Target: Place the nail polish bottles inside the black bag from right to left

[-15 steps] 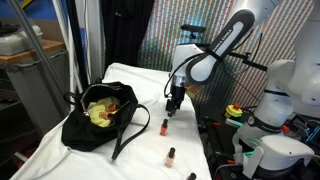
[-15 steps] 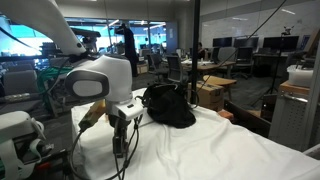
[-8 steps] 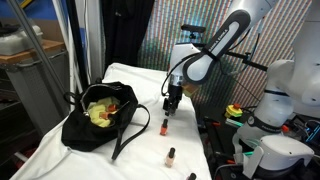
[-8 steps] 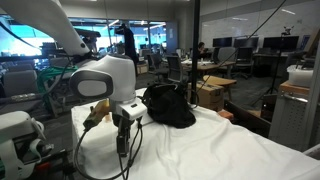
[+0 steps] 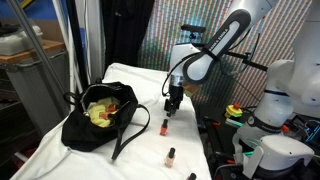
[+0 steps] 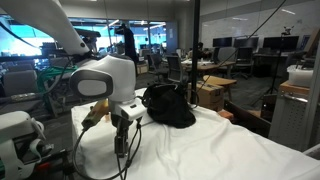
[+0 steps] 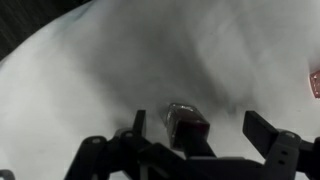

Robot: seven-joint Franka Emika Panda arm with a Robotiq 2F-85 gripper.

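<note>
My gripper is ready to close on the first nail polish bottle. My fingers are on either side of the bottle's black cap [image 7: 187,126], and their ends are low over the white cloth.
The black bag [image 5: 88,128] slumps on the white table, mouth open on a yellow-green lining; it also shows as a dark heap [image 6: 166,106]. Three small nail polish bottles stand in a row to its right: one [image 5: 164,127], a second [image 5: 171,156] and a third [image 5: 191,176] at the frame edge. My gripper [image 5: 171,110] hangs open just above another bottle, behind the first one. In the wrist view that dark red bottle with its black cap [image 7: 187,126] sits between the spread fingers [image 7: 262,128], nearer the left one. Another bottle [image 7: 315,82] peeks in at the right edge.
A white cloth [image 5: 140,95] covers the table, whose edge [image 5: 203,140] runs close to the bottles. The white base of my own arm and cables stand past that edge. The bag's strap [image 5: 130,135] trails toward the bottles.
The gripper has not moved and stays open. The bottles and the bag have not moved.
</note>
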